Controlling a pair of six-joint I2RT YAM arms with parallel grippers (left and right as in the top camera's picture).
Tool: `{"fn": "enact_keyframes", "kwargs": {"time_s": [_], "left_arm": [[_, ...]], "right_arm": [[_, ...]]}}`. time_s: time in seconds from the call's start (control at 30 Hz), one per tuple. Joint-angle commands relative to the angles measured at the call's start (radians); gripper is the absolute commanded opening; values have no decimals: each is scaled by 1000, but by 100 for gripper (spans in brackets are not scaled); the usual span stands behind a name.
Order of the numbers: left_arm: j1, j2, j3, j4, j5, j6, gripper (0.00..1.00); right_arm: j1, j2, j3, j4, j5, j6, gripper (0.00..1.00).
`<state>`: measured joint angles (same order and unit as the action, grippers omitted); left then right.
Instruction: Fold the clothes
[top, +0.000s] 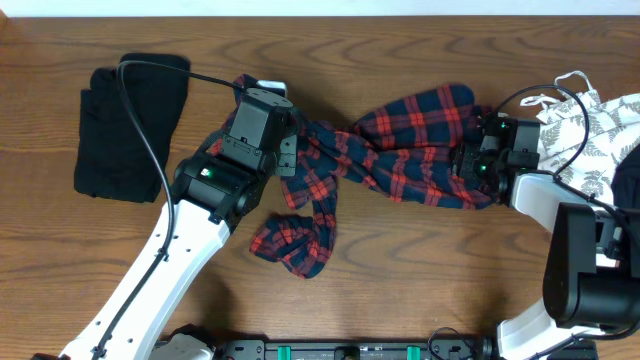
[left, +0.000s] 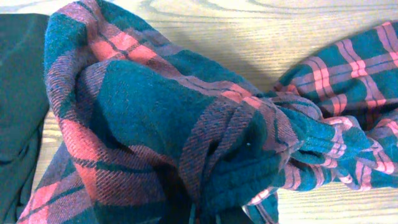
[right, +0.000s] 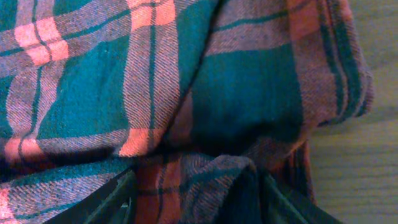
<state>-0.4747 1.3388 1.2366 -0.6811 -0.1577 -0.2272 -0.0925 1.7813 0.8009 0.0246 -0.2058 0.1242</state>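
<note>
The right gripper grabs the plaid shirt's raised fold (right: 213, 180) next, at the end of the shirt opposite my left gripper, to spread the shirt flat for folding.
The clothes here are chiefly a red-and-navy plaid shirt (top: 400, 150), lying crumpled across the middle of the wooden table (top: 420, 270). My left gripper (top: 292, 152) is at the shirt's left part, shut on a bunch of its cloth. In the left wrist view the shirt (left: 155, 112) fills most of the frame and hides the fingers. My right gripper (top: 462, 160) is at the shirt's right end. In the right wrist view the gripper (right: 193, 199) is open, its fingers (right: 109, 202) apart with a raised fold of the shirt (right: 155, 81) between them.
A black garment (top: 125, 130) lies folded at the far left, with the left arm's cable (top: 150, 150) running over it. A white leaf-print garment (top: 595, 125) lies at the right edge behind the right arm. Bare wood shows along the front.
</note>
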Motion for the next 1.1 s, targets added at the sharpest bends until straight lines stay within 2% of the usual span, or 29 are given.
{"fn": "enact_keyframes", "kwargs": {"time_s": [0.0,0.27,0.67,0.9,1.07], "left_arm": [[5,0,7,2,-19,16,7],[5,0,7,2,-19,16,7],[5,0,7,1,-19,16,7],[5,0,7,1,-19,16,7],[5,0,7,1,-19,16,7]], "right_arm": [[-25,-28,-15,-25,21,32,60],[-27,-134,-15,-43,21,32,64],[-26,-118,-16,-73,21,32,67],[-24,-58,-16,-69,14,32,66],[-24,-34,-16,-64,12,32,58]]}}
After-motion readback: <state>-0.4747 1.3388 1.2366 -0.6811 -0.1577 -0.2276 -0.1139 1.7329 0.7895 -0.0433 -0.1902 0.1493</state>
